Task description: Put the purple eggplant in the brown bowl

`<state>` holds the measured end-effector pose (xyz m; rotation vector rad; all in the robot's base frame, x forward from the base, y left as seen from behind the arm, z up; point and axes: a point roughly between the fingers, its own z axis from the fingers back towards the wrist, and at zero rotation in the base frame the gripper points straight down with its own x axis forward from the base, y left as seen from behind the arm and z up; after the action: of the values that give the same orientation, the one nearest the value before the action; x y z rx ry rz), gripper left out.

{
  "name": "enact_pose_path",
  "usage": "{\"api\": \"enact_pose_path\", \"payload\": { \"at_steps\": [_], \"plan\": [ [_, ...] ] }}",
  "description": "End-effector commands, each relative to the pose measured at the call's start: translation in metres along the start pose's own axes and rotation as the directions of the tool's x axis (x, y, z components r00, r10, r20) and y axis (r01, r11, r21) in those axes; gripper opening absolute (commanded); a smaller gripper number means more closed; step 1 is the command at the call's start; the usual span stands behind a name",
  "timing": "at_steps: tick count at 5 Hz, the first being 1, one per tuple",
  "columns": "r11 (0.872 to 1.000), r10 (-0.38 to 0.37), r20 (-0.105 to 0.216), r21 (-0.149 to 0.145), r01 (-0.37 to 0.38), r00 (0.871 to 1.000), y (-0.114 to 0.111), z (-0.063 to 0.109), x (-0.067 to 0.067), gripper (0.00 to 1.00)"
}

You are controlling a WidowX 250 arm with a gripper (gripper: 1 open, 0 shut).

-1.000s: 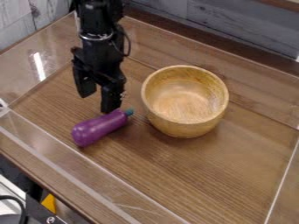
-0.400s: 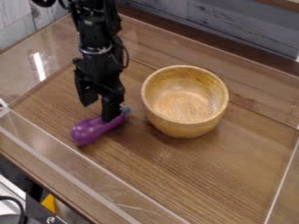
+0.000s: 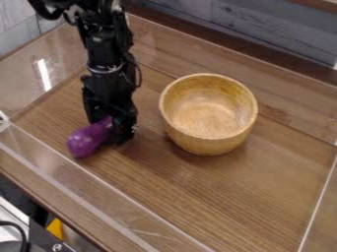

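The purple eggplant (image 3: 86,142) has to go in the brown bowl, so my gripper should grab its stem end next.
The purple eggplant (image 3: 86,142) lies on the wooden table to the left of the brown bowl (image 3: 200,144). Only its bulbous purple end shows; the stem end is hidden behind the gripper. My gripper (image 3: 112,128) points straight down and is open, low over the table, with its black fingers (image 3: 126,128) on either side of the eggplant's right part. I cannot tell whether they touch it. The bowl stands upright with nothing in it, a short gap to the right of the gripper.
A clear raised rim (image 3: 79,202) runs around the table. A grey plank wall (image 3: 263,25) is at the back. Bare wood lies in front of the bowl and to its right.
The gripper has come down and slightly left, from above the eggplant to around it, still open. The eggplant's visible end now lies further left than before.
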<state>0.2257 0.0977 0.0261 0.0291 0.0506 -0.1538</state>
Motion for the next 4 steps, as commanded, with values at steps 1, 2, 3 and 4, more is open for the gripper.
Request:
{"api": "enact_pose_path", "payload": {
  "at_steps": [1, 2, 3, 4],
  "plan": [
    [1.0, 0.001, 0.042, 0.008, -0.001, 0.999, 0.0058, 0.0015, 0.0028, 1.0],
    [1.0, -0.006, 0.063, -0.004, 0.006, 0.998, 0.0069, -0.0006, 0.0029, 0.0],
    [1.0, -0.007, 0.084, -0.019, 0.009, 0.996, 0.0068, -0.001, 0.002, 0.0],
    [1.0, -0.008, 0.094, -0.028, 0.011, 0.995, 0.0055, -0.0003, 0.0018, 0.0]
  ]
}}
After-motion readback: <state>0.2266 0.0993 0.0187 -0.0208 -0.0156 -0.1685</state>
